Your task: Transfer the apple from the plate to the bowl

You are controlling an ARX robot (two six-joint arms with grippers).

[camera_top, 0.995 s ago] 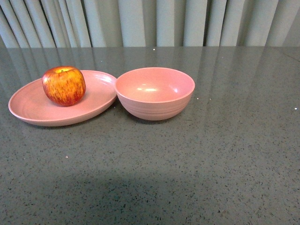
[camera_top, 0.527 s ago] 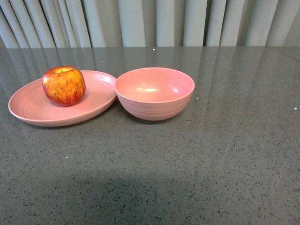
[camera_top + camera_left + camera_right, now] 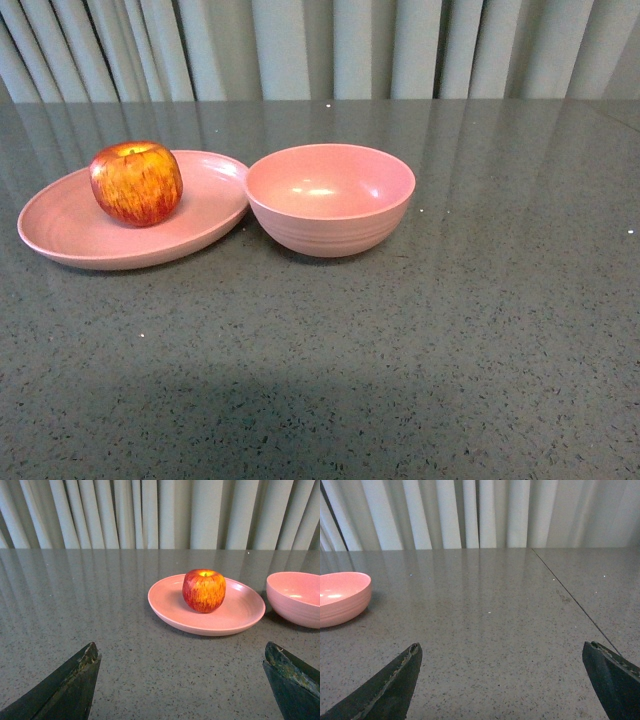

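Note:
My left gripper grabs the apple (image 3: 136, 182) by its round sides next, to move it from the plate into the pink bowl (image 3: 330, 198).
A red apple (image 3: 136, 182) streaked with yellow sits upright on the shallow pink plate (image 3: 70, 230) at the table's left. Right beside the plate stands the deep pink bowl (image 3: 330, 198), empty, its rim close to the plate's edge. No arm shows in the front view. In the left wrist view the apple (image 3: 203, 590) rests on the plate (image 3: 170, 607) well ahead of my left gripper (image 3: 181, 652), which is open and holds nothing; the bowl (image 3: 295, 598) is at the side. My right gripper (image 3: 502, 650) is open over bare table, the bowl (image 3: 340, 599) far off to one side.
The grey speckled tabletop (image 3: 400, 350) stretches around the dishes. Pale pleated curtains (image 3: 320, 45) hang behind its far edge. A thin seam (image 3: 570, 597) runs across the table in the right wrist view.

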